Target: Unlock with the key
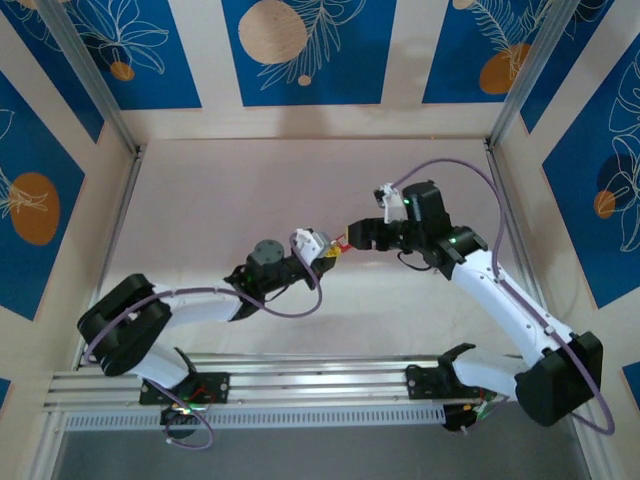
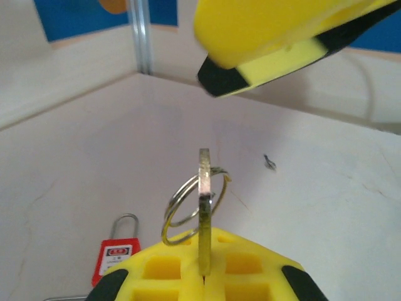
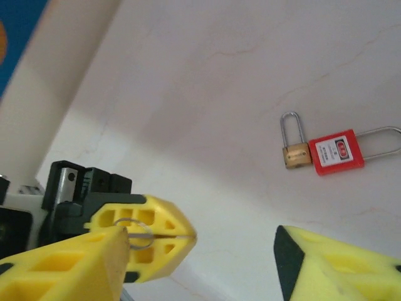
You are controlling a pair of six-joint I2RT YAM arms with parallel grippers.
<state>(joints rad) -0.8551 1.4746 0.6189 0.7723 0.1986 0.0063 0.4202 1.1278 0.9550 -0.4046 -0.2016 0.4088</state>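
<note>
Next, my right gripper grabs the key by the exposed key-ring end [image 3: 139,236], which leaves its other end free to unlock.
My left gripper [image 2: 205,277] is shut on the key [image 2: 204,188], a thin silvery blade seen edge-on that sticks up from between the yellow fingers. A wire key ring [image 2: 188,210] hangs from it. The brass padlock [image 3: 295,153] with its steel shackle lies on the table, touching a red padlock [image 3: 338,150]. My right gripper [image 3: 200,254] is open, held above the table facing the left gripper [image 3: 153,238]. One of its fingers [image 3: 62,266] sits just in front of the key ring [image 3: 135,233]. From above, the two grippers [image 1: 325,252] [image 1: 352,235] meet tip to tip mid-table.
The red padlock [image 2: 116,254] lies flat on the white table [image 1: 250,190] below the grippers. White walls and aluminium posts [image 1: 510,80] close in the table at the back and sides. The right gripper's yellow finger [image 2: 282,37] hangs over the key in the left wrist view.
</note>
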